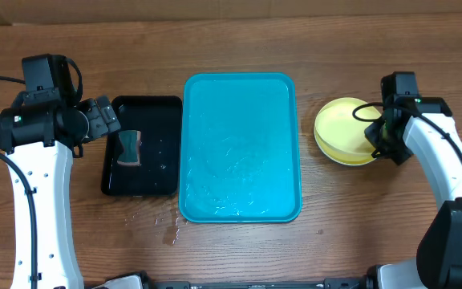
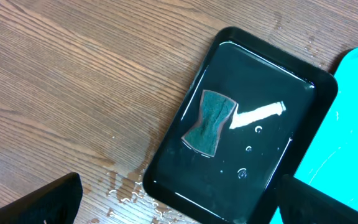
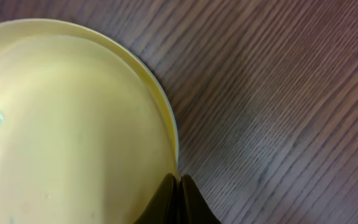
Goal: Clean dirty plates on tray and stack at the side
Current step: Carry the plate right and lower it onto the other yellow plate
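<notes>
I will let go of the top plate with my right gripper, because the top plate's edge sits just inside the lower plate's rim.
The turquoise tray lies in the middle of the table, wet, with nothing on it. To its right the plates sit stacked on the wood, a pale yellow-green one on top. A thin yellow edge shows just under that plate's rim. My right gripper is shut on the right rim of the top plate, one finger over the plate and one over the table. My left gripper hangs wide open above the left end of the black tray, holding nothing.
A small black tray holding water and a dark green sponge lies left of the turquoise tray. Water drops spot the wood near its front corner.
</notes>
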